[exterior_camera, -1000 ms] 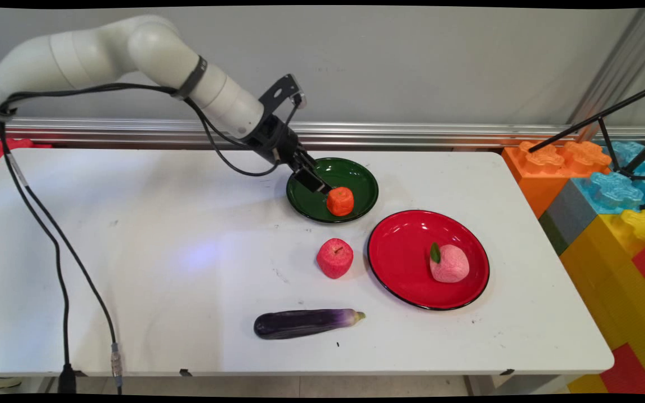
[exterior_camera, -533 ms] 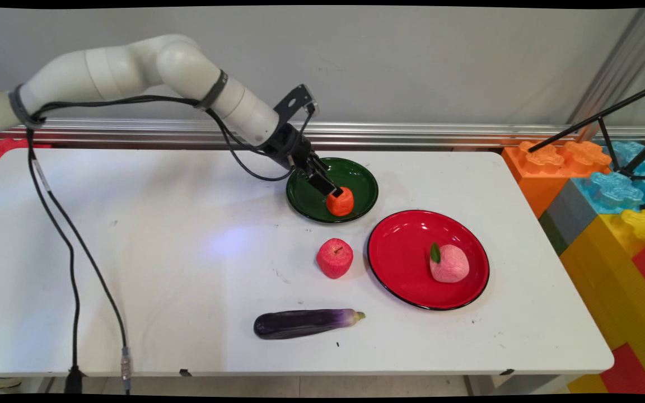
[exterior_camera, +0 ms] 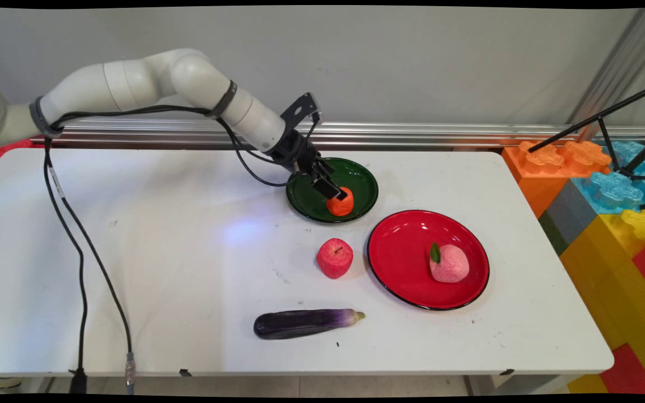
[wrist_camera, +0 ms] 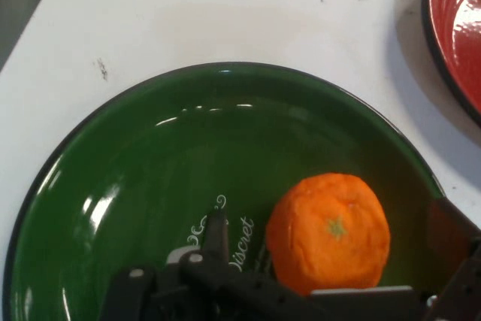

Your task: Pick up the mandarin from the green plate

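The orange has round sides beside the green stem mark, and my gripper will grab it by them next. This will empty the green plate (exterior_camera: 363, 178).
An orange (exterior_camera: 341, 205) (wrist_camera: 329, 229) lies in the near right part of a dark green plate (exterior_camera: 363, 178) (wrist_camera: 135, 178) at the back middle of the table. My gripper (exterior_camera: 336, 193) (wrist_camera: 331, 216) reaches down from the upper left into the plate and stands open. The hand view shows one finger (wrist_camera: 218, 229) left of the orange and the other (wrist_camera: 451, 234) right of it, each with a small gap to the fruit. In the main view the fingers cover the orange's upper left side.
A red plate (exterior_camera: 401, 268) (wrist_camera: 458, 50) with a pink peach (exterior_camera: 449, 263) sits right of centre. A red apple (exterior_camera: 334, 258) stands just left of it, and a purple eggplant (exterior_camera: 303, 323) lies near the front edge. Coloured blocks (exterior_camera: 608, 190) stand at the table's right end.
The arm has stretched further right and lowered. The gripper slid from the orange's upper left edge down onto it, and its fingers now straddle the fruit. The orange has not moved.
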Controlling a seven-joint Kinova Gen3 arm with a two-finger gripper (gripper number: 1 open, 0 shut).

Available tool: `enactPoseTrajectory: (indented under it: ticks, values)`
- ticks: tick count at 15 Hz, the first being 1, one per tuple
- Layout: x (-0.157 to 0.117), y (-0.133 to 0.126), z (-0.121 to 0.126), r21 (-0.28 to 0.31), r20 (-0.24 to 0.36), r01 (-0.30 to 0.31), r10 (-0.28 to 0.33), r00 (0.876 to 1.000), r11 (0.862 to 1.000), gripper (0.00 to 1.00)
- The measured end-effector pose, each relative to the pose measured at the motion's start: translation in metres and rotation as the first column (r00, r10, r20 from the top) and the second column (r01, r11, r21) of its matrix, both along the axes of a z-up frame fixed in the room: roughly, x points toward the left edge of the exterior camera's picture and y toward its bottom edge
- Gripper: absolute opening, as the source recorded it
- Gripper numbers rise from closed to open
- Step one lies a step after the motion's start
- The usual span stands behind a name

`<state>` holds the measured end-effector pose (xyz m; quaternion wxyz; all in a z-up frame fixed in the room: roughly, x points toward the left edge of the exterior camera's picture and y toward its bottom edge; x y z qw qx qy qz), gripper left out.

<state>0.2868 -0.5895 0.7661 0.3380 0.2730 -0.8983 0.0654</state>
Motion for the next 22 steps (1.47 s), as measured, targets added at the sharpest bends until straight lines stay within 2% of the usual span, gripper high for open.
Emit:
enactPoseTrajectory:
  ticks: [10, 22]
  values:
    - [0.009, -0.001, -0.023, -0.010, -0.025, 0.020, -0.020, 0.999, 1.000, 1.00]
    - [0.010, 0.002, -0.038, -0.034, -0.031, 0.049, -0.050, 0.998, 0.998, 1.00]
